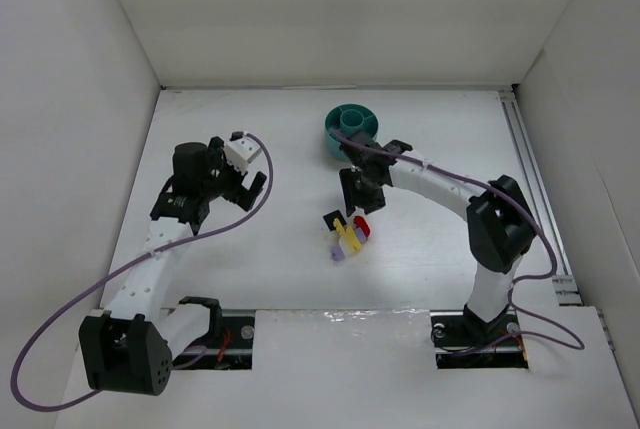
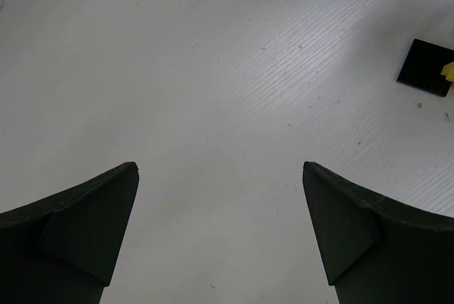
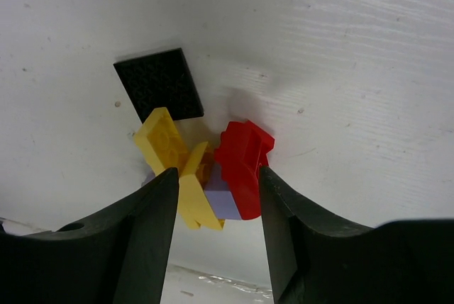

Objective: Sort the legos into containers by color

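Observation:
Only the red lego should be grabbed next by my right gripper, across its sides. Yellow and purple then stay free for my left gripper to separate for sorting.
A small heap of legos lies mid-table: a flat black one, two yellow ones, a red one and a pale purple one tucked between them. My right gripper stands partly open just above the heap, one fingertip beside the yellow lego and the other against the red one. The teal dish with its containers sits just behind that gripper. My left gripper hangs wide open over bare table, left of the heap, holding nothing. In its view the black lego shows at the right edge.
White walls enclose the table on the left, back and right. A metal rail runs along the right side. Purple cables loop off both arms, and the left one sags near the front left corner.

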Robot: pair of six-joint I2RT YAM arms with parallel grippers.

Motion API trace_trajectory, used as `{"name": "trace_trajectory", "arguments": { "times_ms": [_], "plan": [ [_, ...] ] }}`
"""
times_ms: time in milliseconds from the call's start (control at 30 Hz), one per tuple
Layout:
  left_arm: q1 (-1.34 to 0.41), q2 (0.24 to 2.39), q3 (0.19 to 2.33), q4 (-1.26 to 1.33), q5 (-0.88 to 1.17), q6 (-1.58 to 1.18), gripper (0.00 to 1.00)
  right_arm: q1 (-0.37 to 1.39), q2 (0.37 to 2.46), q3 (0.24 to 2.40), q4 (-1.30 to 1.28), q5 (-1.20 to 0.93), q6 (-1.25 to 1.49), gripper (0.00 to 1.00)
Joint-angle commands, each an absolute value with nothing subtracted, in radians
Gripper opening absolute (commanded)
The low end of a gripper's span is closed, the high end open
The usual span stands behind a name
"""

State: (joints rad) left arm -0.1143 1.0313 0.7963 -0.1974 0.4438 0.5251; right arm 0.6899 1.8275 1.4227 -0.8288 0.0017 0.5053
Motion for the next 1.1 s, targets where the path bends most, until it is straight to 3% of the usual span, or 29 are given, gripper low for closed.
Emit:
{"name": "trace_trajectory", "arguments": {
  "times_ms": [0, 833, 967, 1067],
  "plan": [
    [-0.112, 0.994, 0.781, -0.164, 0.451, 0.546, 1.00, 0.706, 1.847, 1.413, -0.804, 0.018, 0.511, 0.54],
    [-0.081, 1.014, 0.762, -0.146, 0.492, 0.586, 1.00, 0.716, 1.868, 1.356, -0.781, 0.067, 0.483, 0.49],
    [-0.081, 1.014, 0.762, -0.146, 0.492, 0.586, 1.00, 0.716, 1.868, 1.347, -0.781, 0.078, 0.474, 0.46],
    [-0.081, 1.014, 0.762, -0.146, 0.492, 0.586, 1.00, 0.716, 1.868, 1.347, -0.781, 0.078, 0.474, 0.37]
  ]
}}
